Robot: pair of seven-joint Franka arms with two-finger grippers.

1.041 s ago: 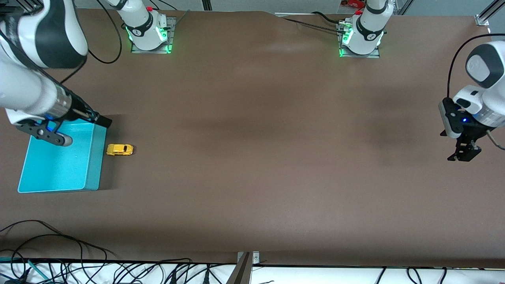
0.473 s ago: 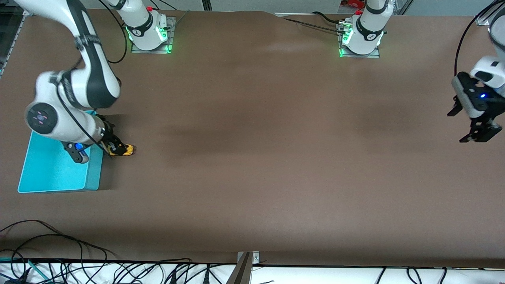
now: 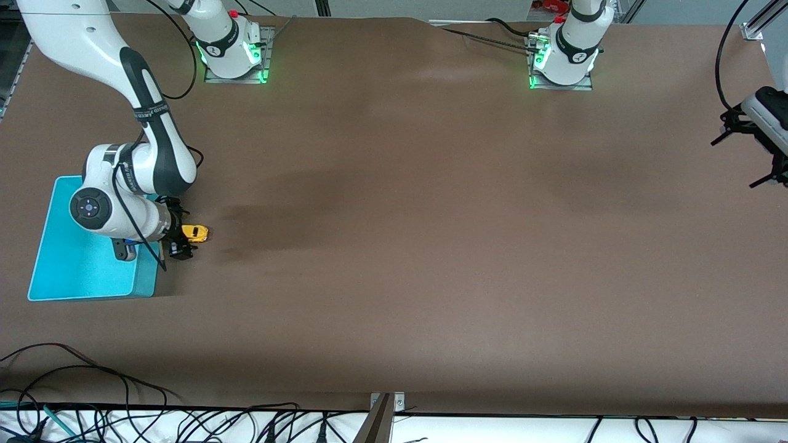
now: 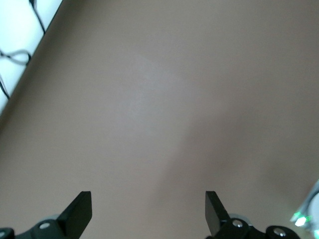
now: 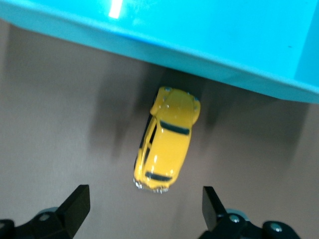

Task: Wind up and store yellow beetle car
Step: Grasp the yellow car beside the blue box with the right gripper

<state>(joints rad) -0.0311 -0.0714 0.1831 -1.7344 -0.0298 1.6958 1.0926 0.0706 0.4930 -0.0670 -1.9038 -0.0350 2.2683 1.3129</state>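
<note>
My right gripper should lower about 4 cm toward the yellow car before it closes on the car's sides. My right fingers stop short of the car's rear bumper [image 5: 152, 186] in the right wrist view.
The yellow beetle car [image 3: 196, 232] stands on the brown table right beside the turquoise bin [image 3: 80, 271], on the side toward the left arm's end. My right gripper [image 3: 178, 232] is low over the table at the car, open. In the right wrist view the car [image 5: 167, 139] lies just ahead of the open fingertips [image 5: 79, 196], not between them, with the bin wall [image 5: 224, 45] past it. My left gripper [image 3: 743, 161] is open and empty, up in the air at the left arm's end of the table, and its wrist view [image 4: 147, 204] shows mostly bare table.
Both arm bases [image 3: 233, 52] [image 3: 563, 58] stand on plates along the table's robot side. Cables [image 3: 92, 394] lie off the table edge nearest the front camera. A metal bracket [image 3: 385, 406] sits at the middle of that edge.
My right arm swung from over the bin down to the car and now has its open gripper at it. My left gripper moved up and out toward the table's end.
</note>
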